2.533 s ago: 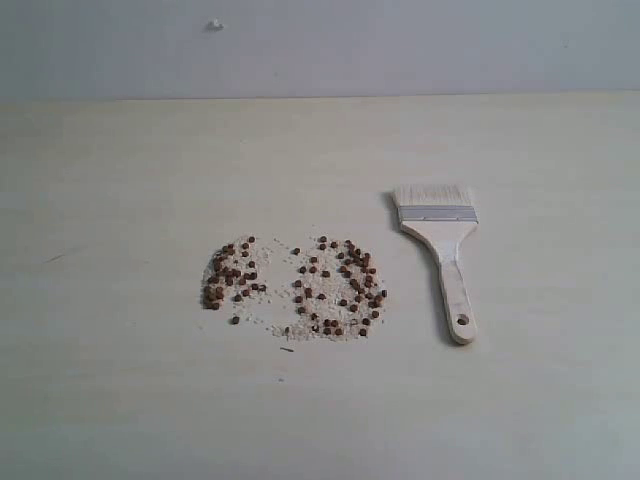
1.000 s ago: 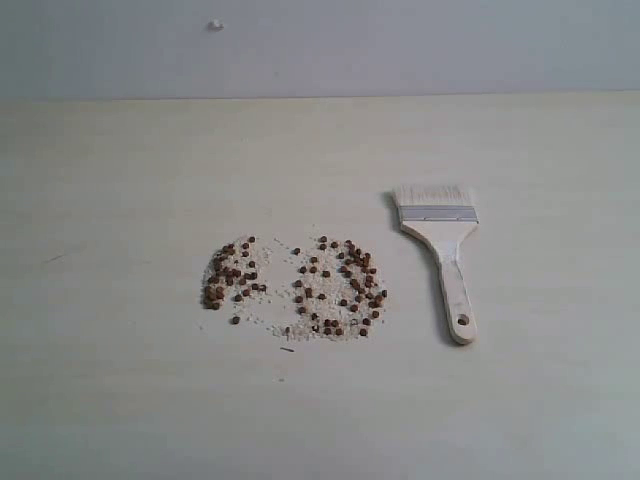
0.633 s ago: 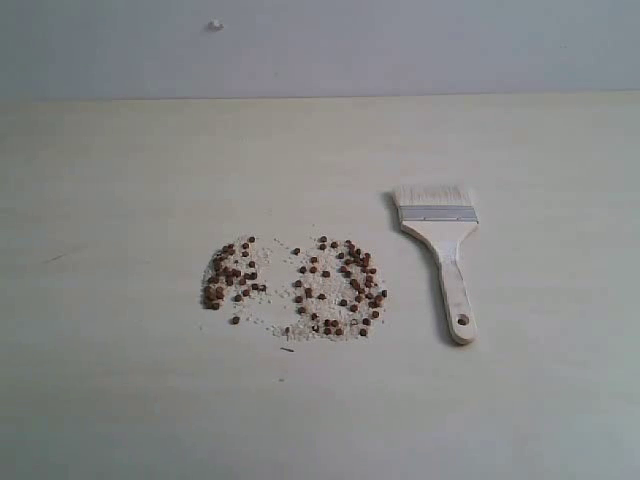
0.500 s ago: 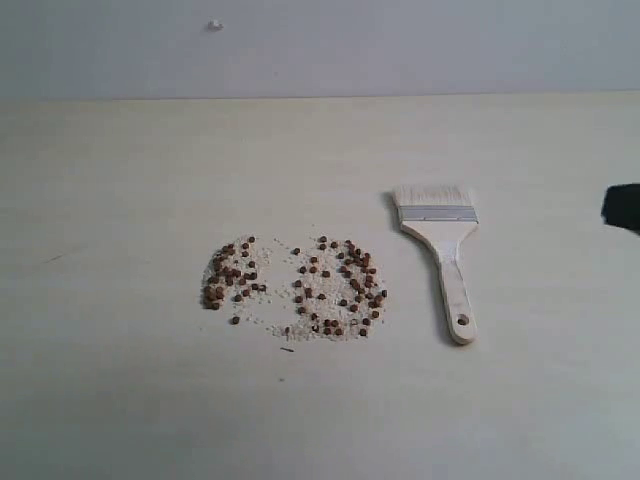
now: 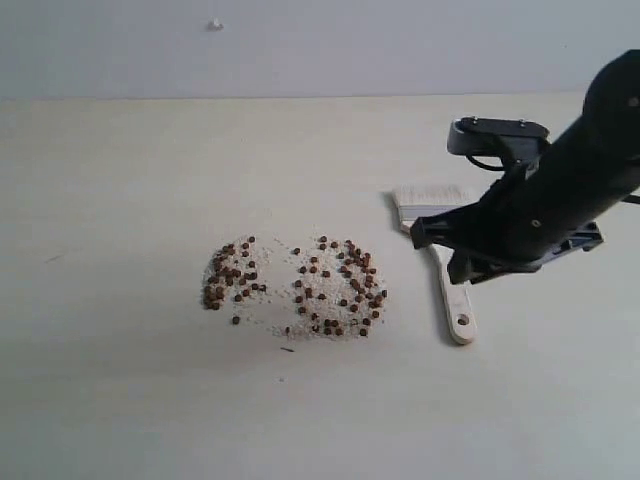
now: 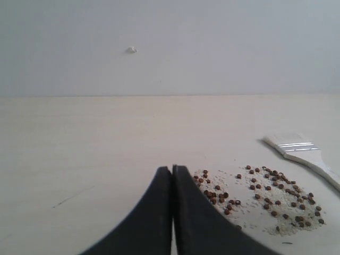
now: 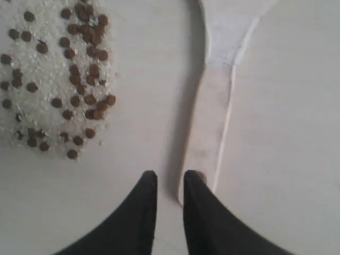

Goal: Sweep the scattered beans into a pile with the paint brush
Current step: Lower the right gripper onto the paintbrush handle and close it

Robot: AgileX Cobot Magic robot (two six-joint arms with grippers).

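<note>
The right gripper grabs the paint brush by its handle's narrow neck next, to sweep the scattered beans.
The beans (image 5: 295,288) lie scattered in two loose patches mixed with whitish grains on the pale table. To their right the paint brush (image 5: 456,305) lies flat, bristles toward the wall and handle toward the front. My right arm (image 5: 530,215) hangs over the brush's ferrule and upper handle and hides them. In the right wrist view the right gripper (image 7: 170,178) is open by a narrow gap with nothing in it, just above the tip of the brush handle (image 7: 212,122), with the beans (image 7: 69,79) off to one side. My left gripper (image 6: 172,170) is shut and empty, short of the beans (image 6: 265,199).
The pale wooden table (image 5: 120,180) runs back to a grey wall, which carries a small white bump (image 5: 214,24). A tiny dark splinter (image 5: 287,349) lies just in front of the beans.
My right arm has come in from the right edge and now hangs over the paint brush. The beans and the brush have not moved.
</note>
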